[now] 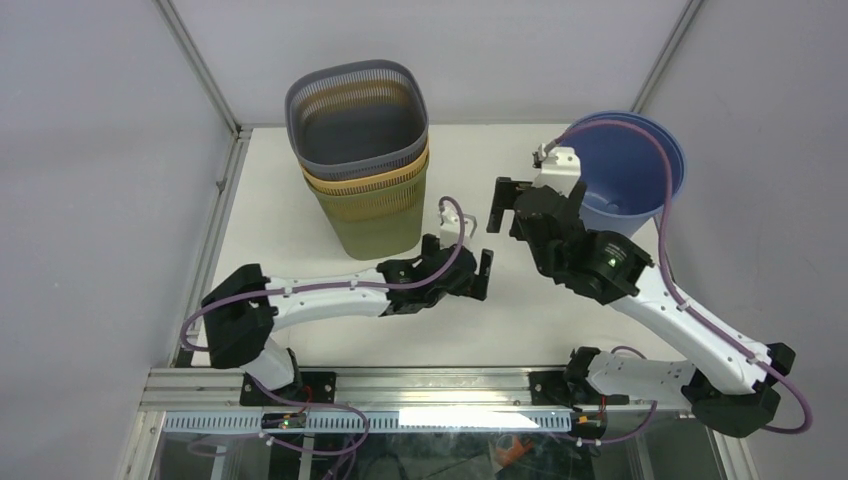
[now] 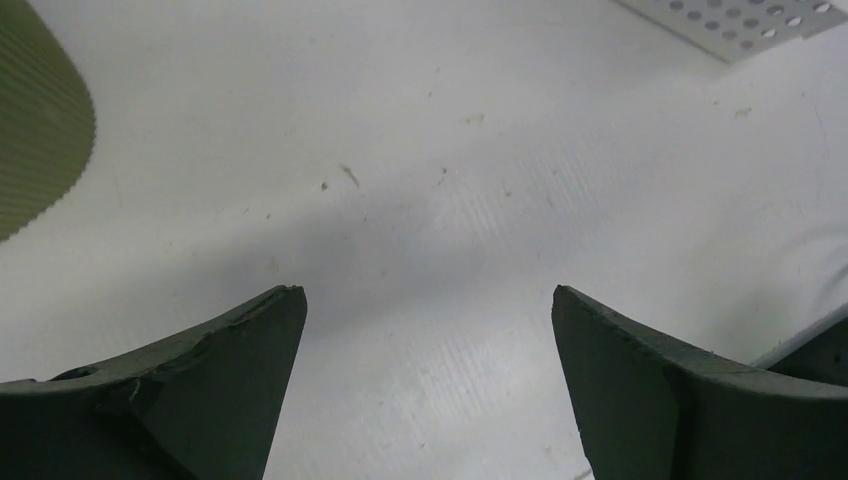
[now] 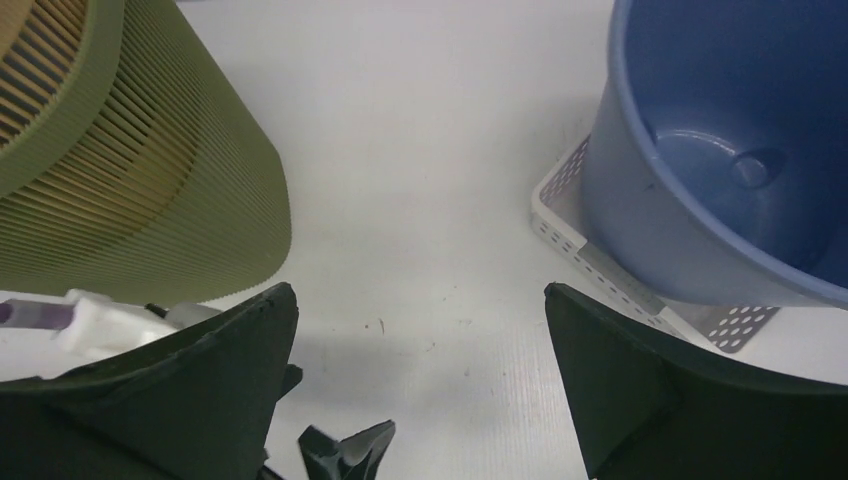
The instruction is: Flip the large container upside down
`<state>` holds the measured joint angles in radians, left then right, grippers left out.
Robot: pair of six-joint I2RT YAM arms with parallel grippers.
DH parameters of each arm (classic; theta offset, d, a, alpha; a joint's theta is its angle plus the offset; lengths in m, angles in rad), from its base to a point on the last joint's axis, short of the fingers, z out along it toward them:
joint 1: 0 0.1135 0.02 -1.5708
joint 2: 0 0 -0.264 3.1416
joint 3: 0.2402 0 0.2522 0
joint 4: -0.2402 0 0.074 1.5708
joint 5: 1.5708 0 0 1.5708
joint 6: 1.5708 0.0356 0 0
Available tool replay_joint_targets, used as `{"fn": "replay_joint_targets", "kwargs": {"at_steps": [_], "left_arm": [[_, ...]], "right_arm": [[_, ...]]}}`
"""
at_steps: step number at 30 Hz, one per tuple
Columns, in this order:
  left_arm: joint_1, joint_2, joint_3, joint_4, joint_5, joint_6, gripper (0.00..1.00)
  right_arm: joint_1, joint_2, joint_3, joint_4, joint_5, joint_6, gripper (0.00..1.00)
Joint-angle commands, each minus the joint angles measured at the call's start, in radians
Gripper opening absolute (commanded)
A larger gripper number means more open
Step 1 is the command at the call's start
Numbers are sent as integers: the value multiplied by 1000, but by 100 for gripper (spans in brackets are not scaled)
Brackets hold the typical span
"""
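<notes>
The bottom of the bucket is left free to turn upside down. My right gripper should next grab the blue bucket by its rim on the side facing the stack (image 3: 632, 112).
A tall stack of ribbed baskets (image 1: 360, 160), grey inside orange inside olive green, stands upright at the back left of the table; its olive wall shows in the right wrist view (image 3: 150, 180) and the left wrist view (image 2: 40, 120). A round blue bucket (image 1: 630, 170) stands upright at the back right, its inside visible in the right wrist view (image 3: 720, 150). My left gripper (image 1: 486, 272) is open and empty over bare table (image 2: 428, 300), right of the stack. My right gripper (image 1: 505, 205) is open and empty (image 3: 420, 295), between the stack and the bucket.
The blue bucket sits on a white perforated tray (image 3: 590, 250), whose corner also shows in the left wrist view (image 2: 740, 20). The white table (image 1: 290, 230) is fenced by metal frame posts and grey walls. My left gripper's tip (image 3: 345, 450) lies just below my right gripper.
</notes>
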<state>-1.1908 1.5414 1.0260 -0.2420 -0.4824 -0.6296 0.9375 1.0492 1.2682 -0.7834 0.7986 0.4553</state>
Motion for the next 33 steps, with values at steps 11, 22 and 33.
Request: {"fn": "replay_joint_targets", "kwargs": {"at_steps": [11, 22, 33], "left_arm": [[242, 125, 175, 76, 42, 157, 99], [555, 42, 92, 62, 104, 208, 99], [682, -64, 75, 18, 285, 288, 99]], "right_arm": [[-11, -94, 33, -42, 119, 47, 100], [-407, 99, 384, -302, -174, -70, 100], [-540, 289, 380, -300, -299, -245, 91]]}}
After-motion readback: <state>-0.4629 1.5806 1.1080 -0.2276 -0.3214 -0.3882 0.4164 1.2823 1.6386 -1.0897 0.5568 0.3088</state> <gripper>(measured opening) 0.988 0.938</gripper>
